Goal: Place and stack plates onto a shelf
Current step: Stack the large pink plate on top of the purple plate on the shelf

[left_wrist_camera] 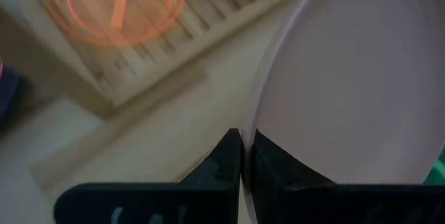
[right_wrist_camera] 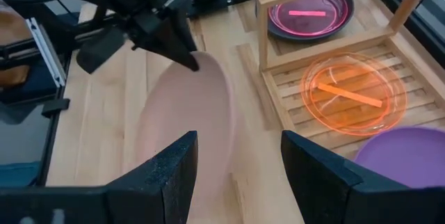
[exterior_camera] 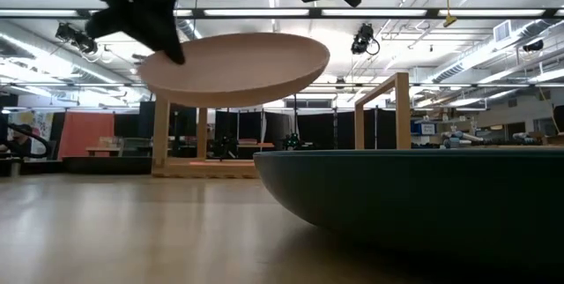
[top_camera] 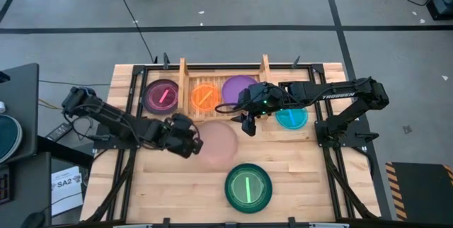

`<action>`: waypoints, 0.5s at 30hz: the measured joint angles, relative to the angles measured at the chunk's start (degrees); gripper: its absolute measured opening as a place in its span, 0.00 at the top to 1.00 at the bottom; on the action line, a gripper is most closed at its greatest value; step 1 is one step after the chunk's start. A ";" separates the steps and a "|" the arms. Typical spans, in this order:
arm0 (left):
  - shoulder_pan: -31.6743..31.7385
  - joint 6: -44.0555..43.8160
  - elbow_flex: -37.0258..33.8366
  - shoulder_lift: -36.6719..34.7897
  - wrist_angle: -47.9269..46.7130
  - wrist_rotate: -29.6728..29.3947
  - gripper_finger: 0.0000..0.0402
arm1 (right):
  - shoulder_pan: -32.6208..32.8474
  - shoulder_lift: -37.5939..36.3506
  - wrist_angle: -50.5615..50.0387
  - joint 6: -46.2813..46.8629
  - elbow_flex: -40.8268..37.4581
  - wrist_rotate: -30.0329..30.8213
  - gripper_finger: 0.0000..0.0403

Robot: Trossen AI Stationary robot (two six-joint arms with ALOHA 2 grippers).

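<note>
The right gripper takes the pink plate by its rim (top_camera: 233, 139) from the left gripper next, to stack it onto the shelf.
The pink plate (top_camera: 218, 143) hangs above the table's middle, with my left gripper (top_camera: 192, 141) shut on its left edge; in the low view the plate (exterior_camera: 233, 68) floats well clear of the wood. The shelf (top_camera: 225, 69) stands at the far middle, with an orange plate (top_camera: 205, 97) and a purple plate (top_camera: 239, 86) lying flat on its slats. My right gripper (top_camera: 248, 125) hovers open in front of the shelf, just beyond the pink plate's far right edge, with nothing between its fingers (right_wrist_camera: 167, 175). My left gripper pinches the pink plate's rim (left_wrist_camera: 259, 113) at the plate's left side between its two fingers (left_wrist_camera: 226, 158). The fingers come from the table's left, slanting down. The plate is lifted clear of the table and lies nearly level, tipped a little.
A maroon plate (top_camera: 162, 95) lies on the table left of the shelf, a cyan plate (top_camera: 291, 117) right of it. A dark green plate (top_camera: 248, 187) lies near the front edge, filling the low view's foreground (exterior_camera: 414, 196). Bare wood shows at the front left.
</note>
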 joint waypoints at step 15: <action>9.84 16.30 0.00 0.00 13.82 -1.23 0.95 | -0.45 0.00 -5.58 0.09 -0.02 7.75 0.48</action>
